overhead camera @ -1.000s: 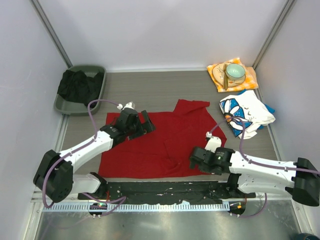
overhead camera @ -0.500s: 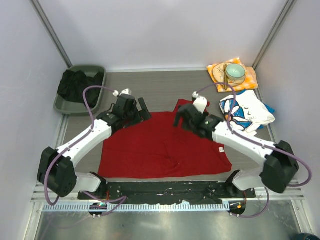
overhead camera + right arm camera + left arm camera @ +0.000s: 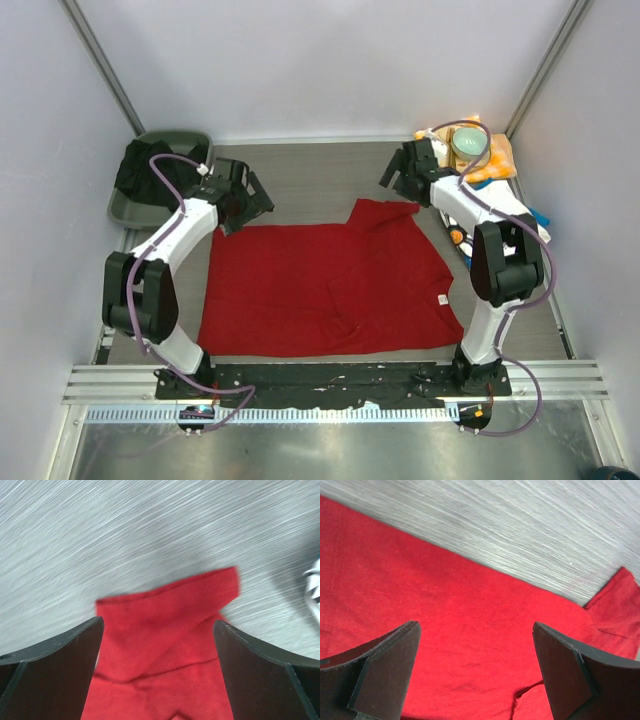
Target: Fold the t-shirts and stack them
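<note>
My right gripper is going to grab the red t-shirt's far corner at the folded sleeve's outer end [image 3: 412, 208] [image 3: 225, 584] next, to fold the t-shirt's far edge to the near side.
The red t-shirt [image 3: 325, 285] lies spread flat in the middle of the table, with one sleeve folded over at its far right corner [image 3: 170, 615]. My left gripper [image 3: 248, 203] hovers open and empty over the shirt's far left edge; red cloth [image 3: 470, 620] shows between its fingers. My right gripper [image 3: 397, 177] hovers open and empty just beyond the folded sleeve. The white daisy-print t-shirt [image 3: 460, 236] lies at the right, mostly hidden by my right arm; a sliver of it shows in the right wrist view [image 3: 314, 587].
A grey-green bin [image 3: 188, 136] with black cloth [image 3: 140, 170] stands at the far left. An orange-yellow cloth [image 3: 500, 160] with a bowl [image 3: 470, 143] lies at the far right. A black rail [image 3: 330, 382] runs along the near edge. Walls close in on both sides.
Both arms swung away to the far side. The right gripper went from the shirt's near edge to its far right corner. The left gripper moved further left and back. The shirt's left half now lies flat.
</note>
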You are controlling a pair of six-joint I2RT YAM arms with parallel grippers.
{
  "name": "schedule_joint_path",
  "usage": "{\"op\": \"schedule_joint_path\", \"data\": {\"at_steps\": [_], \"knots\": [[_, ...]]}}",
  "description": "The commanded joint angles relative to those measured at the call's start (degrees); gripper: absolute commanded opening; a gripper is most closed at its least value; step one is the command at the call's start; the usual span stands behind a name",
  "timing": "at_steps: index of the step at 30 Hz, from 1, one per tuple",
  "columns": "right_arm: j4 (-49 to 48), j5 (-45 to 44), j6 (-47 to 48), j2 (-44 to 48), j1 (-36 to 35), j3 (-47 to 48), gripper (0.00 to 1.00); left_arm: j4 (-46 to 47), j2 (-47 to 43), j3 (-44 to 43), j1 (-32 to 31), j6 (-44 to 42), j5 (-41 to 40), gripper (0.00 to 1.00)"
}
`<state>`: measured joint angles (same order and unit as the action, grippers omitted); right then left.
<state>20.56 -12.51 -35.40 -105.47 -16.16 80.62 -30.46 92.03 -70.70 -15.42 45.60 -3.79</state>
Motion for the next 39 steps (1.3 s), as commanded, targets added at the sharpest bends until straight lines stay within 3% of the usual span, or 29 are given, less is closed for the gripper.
{"op": "schedule_joint_path", "data": {"at_steps": [1,5,11,17,20,25,32,39], "knots": [[-0.2,0.6,1.0,-2.2,6.7,2.5,0.96,-3.5,0.9,-1.6,2.8,0.1,-0.1,1.00],[-0.2,3.3,-0.5,-5.3,10.4,2.5,0.94,-4.5,1.2,-1.3,5.3,1.9,-3.1,1.00],[0.5,4.8,-1.2,-10.0,10.8,5.2,0.90,-4.3,2.8,-2.1,9.4,2.8,-0.7,1.00],[0.6,4.3,-1.9,-12.3,11.0,6.0,0.76,-3.9,3.3,-2.0,9.6,3.4,0.2,0.99],[0.7,4.0,-2.3,-12.7,11.3,5.5,0.64,-4.3,3.3,-2.1,9.8,3.2,-0.3,0.98],[0.7,3.0,-2.5,-13.1,11.7,5.1,0.56,-4.8,3.2,-1.6,10.4,3.4,-1.1,0.98],[0.7,2.8,-3.3,-14.4,11.9,5.0,0.37,-5.4,2.6,-2.2,11.0,3.1,-1.2,0.98],[-0.8,5.4,-4.5,-14.8,11.9,3.8,0.34,-5.8,2.2,-2.1,11.8,2.9,-1.2,0.98]]}}
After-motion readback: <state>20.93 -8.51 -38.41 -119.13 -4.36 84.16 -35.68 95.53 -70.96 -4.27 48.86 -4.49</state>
